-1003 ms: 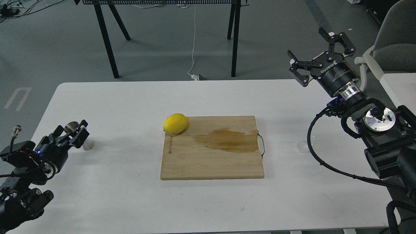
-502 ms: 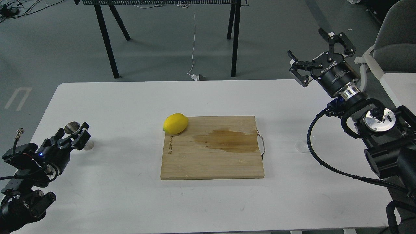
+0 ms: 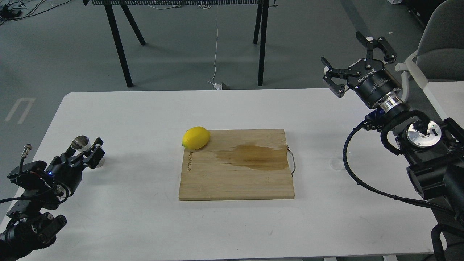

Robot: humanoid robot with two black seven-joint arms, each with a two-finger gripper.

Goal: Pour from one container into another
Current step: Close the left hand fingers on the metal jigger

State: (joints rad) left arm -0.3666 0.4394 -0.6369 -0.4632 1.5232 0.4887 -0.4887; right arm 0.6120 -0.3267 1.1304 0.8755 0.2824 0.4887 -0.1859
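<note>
I need to grab the steel jigger point(image 3: 80, 142) by its narrow middle point(image 3: 89, 152) with my left gripper next, to set it up for pouring.
The steel jigger point(image 3: 80, 142) stands upright on the white table point(image 3: 232, 108) near its left edge. Only its shiny mouth and a bit of its base show. My left gripper point(image 3: 84, 149) sits in front of it, its two dark fingers spread to either side of the jigger's waist, open. The clear glass cup point(image 3: 336, 164) stands on the table just right of the cutting board, faint and partly behind my right arm's cable. My right gripper point(image 3: 342, 49) hangs high above the table's far right corner, open and empty, well away from the cup.
A wooden cutting board point(image 3: 235, 181) with a wet brown stain lies mid-table, with a lemon point(image 3: 196, 137) at its far left corner. A grey chair point(image 3: 442, 43) stands behind my right arm. Black table legs point(image 3: 117, 43) stand on the floor beyond.
My left arm has shifted right and slightly toward me, its fingers still around the jigger, which stayed put. The right arm has barely moved.
</note>
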